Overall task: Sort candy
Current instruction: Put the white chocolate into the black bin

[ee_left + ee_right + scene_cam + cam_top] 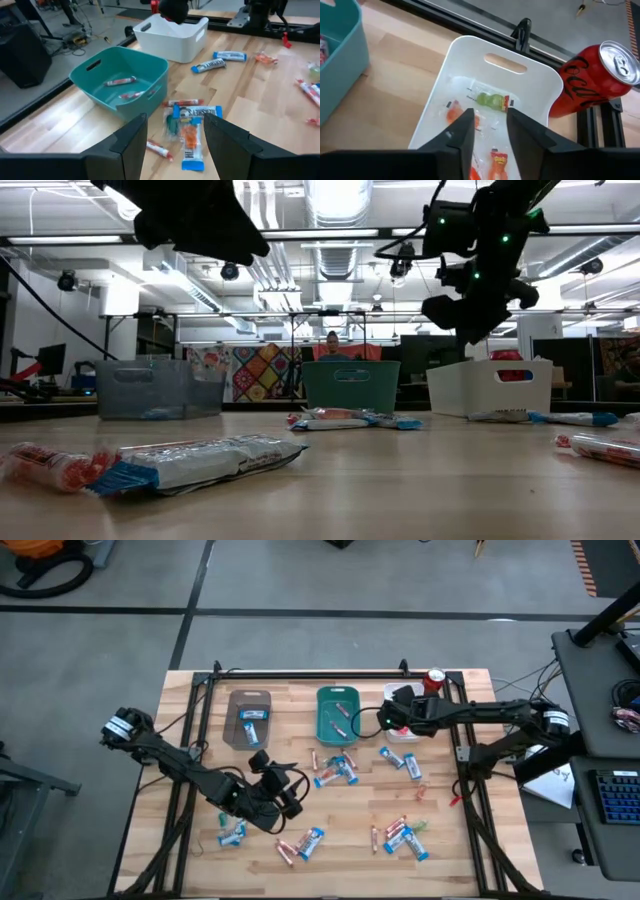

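The left gripper grabs the blue-and-white bar by its printed middle (pixel 231 838) next. Then the bar goes with its kind in the dark grey tray (pixel 236 700).
Wrapped candy lies scattered on the wooden table: a cluster (pixel 336 770) below the teal tray, more at the near edge (pixel 402 835) and near left (pixel 232 832). My left gripper (pixel 290 792) hovers open, short of a blue-and-white bar (pixel 192 134) and an orange piece (pixel 189 132), touching nothing. My right gripper (pixel 393 713) hangs open above the white tray (pixel 546 85), which holds a green piece (pixel 490 100) and orange pieces (pixel 499 161). The dark grey tray (pixel 236 700) holds blue bars. Red sticks (pixel 120 81) lie in the teal tray (pixel 150 62).
A red can (pixel 434 680) stands at the far edge beside the white tray (pixel 402 736). A black frame rail (pixel 310 673) runs along the far side. Blue bars (pixel 220 60) lie below the white tray. Bare wood (pixel 345 815) shows at the table's middle.
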Tool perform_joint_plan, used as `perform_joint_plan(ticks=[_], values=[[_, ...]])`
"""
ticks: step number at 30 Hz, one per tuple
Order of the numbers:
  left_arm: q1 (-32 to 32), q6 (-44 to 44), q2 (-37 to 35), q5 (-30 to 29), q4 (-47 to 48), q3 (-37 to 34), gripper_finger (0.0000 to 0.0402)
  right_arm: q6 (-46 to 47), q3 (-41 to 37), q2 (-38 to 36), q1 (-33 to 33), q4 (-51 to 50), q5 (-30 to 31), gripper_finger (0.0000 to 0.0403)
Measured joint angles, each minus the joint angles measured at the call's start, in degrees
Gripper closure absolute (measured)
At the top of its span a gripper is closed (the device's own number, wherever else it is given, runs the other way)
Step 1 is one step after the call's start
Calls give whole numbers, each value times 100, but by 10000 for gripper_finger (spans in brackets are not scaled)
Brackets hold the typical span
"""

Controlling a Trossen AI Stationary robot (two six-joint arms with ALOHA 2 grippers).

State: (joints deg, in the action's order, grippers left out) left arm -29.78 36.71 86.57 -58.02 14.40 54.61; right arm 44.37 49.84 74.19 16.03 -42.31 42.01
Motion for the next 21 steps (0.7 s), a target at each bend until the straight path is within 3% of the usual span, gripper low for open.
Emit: perform_joint_plan(ticks=[3, 8, 17, 21], values=[[0, 20, -38, 357, 6, 0, 223, -61, -4, -77, -44, 31, -35, 270], [0, 307, -143, 1851, 373, 74, 223, -93, -4, -462, -316, 130, -320, 262], [-112, 2049, -147, 4739, 2557, 450, 223, -93, 177, -1063, -1297, 199, -797, 262], [-427, 2346, -143, 5561, 3133, 380, 223, -111, 227, -1113, -1740, 419, -799, 262]])
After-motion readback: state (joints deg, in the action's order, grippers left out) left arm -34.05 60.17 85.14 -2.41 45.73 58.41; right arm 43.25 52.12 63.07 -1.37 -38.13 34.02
